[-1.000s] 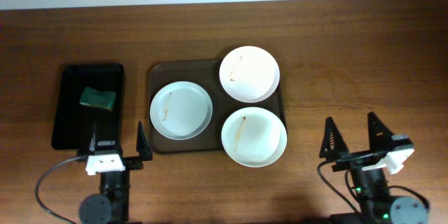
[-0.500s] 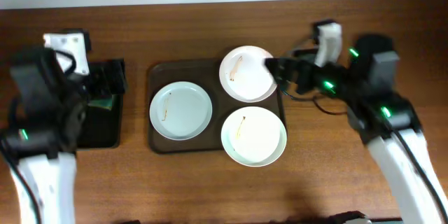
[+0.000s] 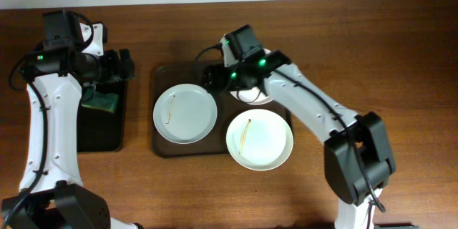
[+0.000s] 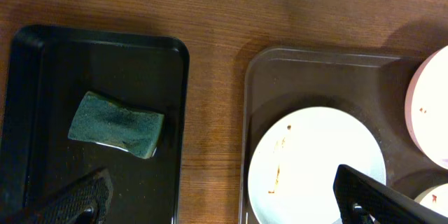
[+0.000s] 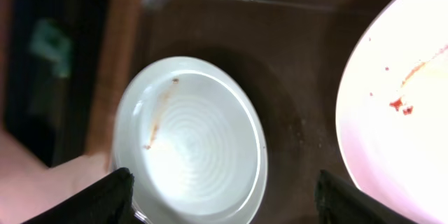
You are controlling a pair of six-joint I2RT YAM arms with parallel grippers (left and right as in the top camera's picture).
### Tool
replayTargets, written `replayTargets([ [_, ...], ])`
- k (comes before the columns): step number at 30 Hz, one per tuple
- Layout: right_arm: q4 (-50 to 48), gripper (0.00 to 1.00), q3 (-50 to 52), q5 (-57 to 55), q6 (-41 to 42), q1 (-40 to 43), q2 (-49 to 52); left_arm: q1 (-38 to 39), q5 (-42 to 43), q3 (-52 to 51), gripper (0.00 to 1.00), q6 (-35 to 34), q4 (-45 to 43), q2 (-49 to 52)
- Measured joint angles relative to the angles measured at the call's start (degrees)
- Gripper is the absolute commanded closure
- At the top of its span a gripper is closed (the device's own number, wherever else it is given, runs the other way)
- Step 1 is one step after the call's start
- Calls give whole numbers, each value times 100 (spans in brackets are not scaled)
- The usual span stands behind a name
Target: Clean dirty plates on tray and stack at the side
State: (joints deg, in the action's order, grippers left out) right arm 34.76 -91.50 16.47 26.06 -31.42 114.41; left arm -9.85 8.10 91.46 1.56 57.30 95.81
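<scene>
The dirty plates need to be cleaned with the ends of the green sponge, which should stay free. My left gripper should grab the sponge across its middle [image 3: 100,100] [image 4: 117,124].
Three white plates with brown streaks lie on the dark-brown tray [image 3: 162,76]. One plate [image 3: 184,113] is at the left and one [image 3: 259,139] at the front right, overhanging the rim. The back right plate [image 3: 252,94] is mostly hidden under my right arm. My right gripper [image 3: 212,77] is open and empty above the tray's back part, between the left and back plates. Its wrist view shows the left plate [image 5: 189,140], the back plate [image 5: 399,91] and open fingers [image 5: 227,199]. My left gripper [image 3: 123,67] is open and empty [image 4: 227,203] over the black tray's back right corner.
A smaller black tray [image 3: 96,130] stands left of the brown tray and holds a green sponge [image 4: 115,124]. A strip of bare wooden table [image 4: 213,112] separates the two trays. The table right of the brown tray holds only my right arm.
Both arms have risen from the table's front edge. The right gripper has swung left from the back right plate to the tray's back middle. The left gripper has shifted toward the back over the black tray.
</scene>
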Motion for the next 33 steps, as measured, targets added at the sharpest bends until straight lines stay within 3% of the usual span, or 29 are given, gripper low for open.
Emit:
replayTargets([
  [2, 85, 39, -2, -590, 184, -354, 111, 0, -20, 0, 1, 0, -68, 0],
  [10, 389, 56, -7, -1434, 811, -774, 737, 0, -151, 0, 1, 2, -229, 9],
  [12, 402, 72, -7, -1432, 824, -774, 940, 0, -153, 2, 2, 0, -229, 92],
  [16, 380, 91, -7, -1421, 981, -774, 1005, 0, -162, 7, 29, 24, -190, 608],
  [17, 358, 96, -7, -1392, 997, -774, 1047, 0, -173, 7, 48, 11, -142, 745],
  [18, 358, 96, -7, -1381, 1014, -774, 1082, 0, -229, 7, 59, -90, -94, 872],
  [19, 341, 96, -7, -1360, 1019, -774, 1084, 0, -273, 7, 61, -203, -76, 960],
  [24, 315, 96, -20, -1296, 1038, -774, 1084, -70, -1303, 7, 62, -1956, 28, 1464],
  [25, 315, 96, -22, -1296, 1040, -774, 1084, -142, -1440, 7, 46, -2221, -33, 1545],
  [33, 308, 95, -22, -1274, 1040, -774, 1084, -789, -1672, 7, 43, -3335, -426, 2343],
])
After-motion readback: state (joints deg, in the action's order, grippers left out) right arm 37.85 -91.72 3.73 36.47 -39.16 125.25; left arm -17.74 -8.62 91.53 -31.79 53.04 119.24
